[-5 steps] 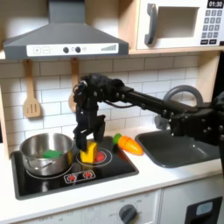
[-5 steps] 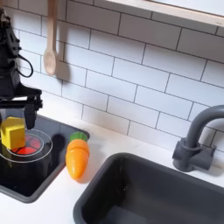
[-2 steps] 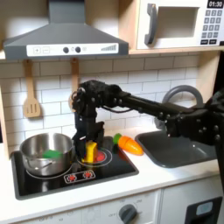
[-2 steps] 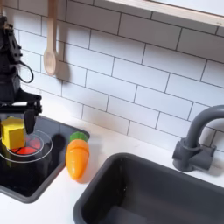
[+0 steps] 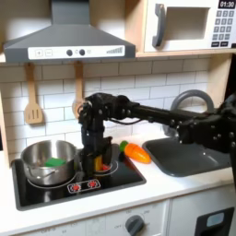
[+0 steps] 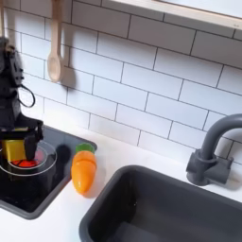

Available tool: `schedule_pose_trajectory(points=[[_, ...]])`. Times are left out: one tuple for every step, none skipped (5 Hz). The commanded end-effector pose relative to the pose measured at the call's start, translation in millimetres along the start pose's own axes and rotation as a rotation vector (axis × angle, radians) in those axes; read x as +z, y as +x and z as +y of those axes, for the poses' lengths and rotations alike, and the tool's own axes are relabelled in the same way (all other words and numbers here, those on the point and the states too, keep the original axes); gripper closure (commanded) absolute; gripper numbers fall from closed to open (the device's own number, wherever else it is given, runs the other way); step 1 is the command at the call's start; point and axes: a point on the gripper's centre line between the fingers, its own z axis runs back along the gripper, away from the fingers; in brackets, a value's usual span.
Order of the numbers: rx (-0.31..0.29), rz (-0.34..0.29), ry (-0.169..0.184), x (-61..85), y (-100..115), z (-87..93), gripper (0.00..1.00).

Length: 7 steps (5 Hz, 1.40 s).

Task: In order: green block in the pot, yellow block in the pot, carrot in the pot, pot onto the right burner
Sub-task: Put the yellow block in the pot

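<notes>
I need to grip the yellow block (image 6: pixel 13 149) by its opposite sides with my gripper next, to drop it into the silver pot beside the green block.
The silver pot (image 5: pixel 35 153) sits on the cooktop at the first exterior view's left, with the green block (image 5: pixel 57 162) lying inside it. The yellow block (image 6: pixel 13 149) rests on a red-ringed burner beside the pot. My gripper (image 6: pixel 19 154) has come down over it, open, one finger (image 6: pixel 37 151) a little off the block's side; in the first exterior view the gripper (image 5: pixel 95 163) hides most of the block. The orange carrot (image 5: pixel 135 152) (image 6: pixel 84 171) lies on the white counter between cooktop and sink, leafy end toward the wall.
The black cooktop (image 5: pixel 55 191) carries red control marks at its front. A dark sink (image 6: pixel 161 208) with a grey faucet (image 6: pixel 214 149) lies past the carrot. A wooden spoon (image 6: pixel 55 59) hangs on the tiled wall, under the range hood (image 5: pixel 64 41).
My gripper has dropped from just above the yellow block to straddle it near the burner. Pot, green block and carrot have stayed put.
</notes>
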Motion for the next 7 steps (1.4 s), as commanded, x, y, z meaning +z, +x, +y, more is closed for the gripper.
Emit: schedule_pose_trajectory(points=[[-0.004, -0.026, 0.005, 1.2, 3.4, -7.0, 1.00], [0.004, -0.034, -0.002, 6.4, -2.0, -9.1, 1.00], [0.000, -0.023, -0.003, 4.4, 1.2, -9.8, 1.00], [0.010, -0.003, -0.016, 7.5, -0.5, -13.6, 0.00], [-0.005, -0.025, -0.016, 17.5, 4.5, -17.5, 0.00], [0.001, -0.043, -0.016, 24.8, 6.5, -16.9, 0.00], [0.003, -0.039, -0.019, 23.8, 6.9, -18.4, 0.00]])
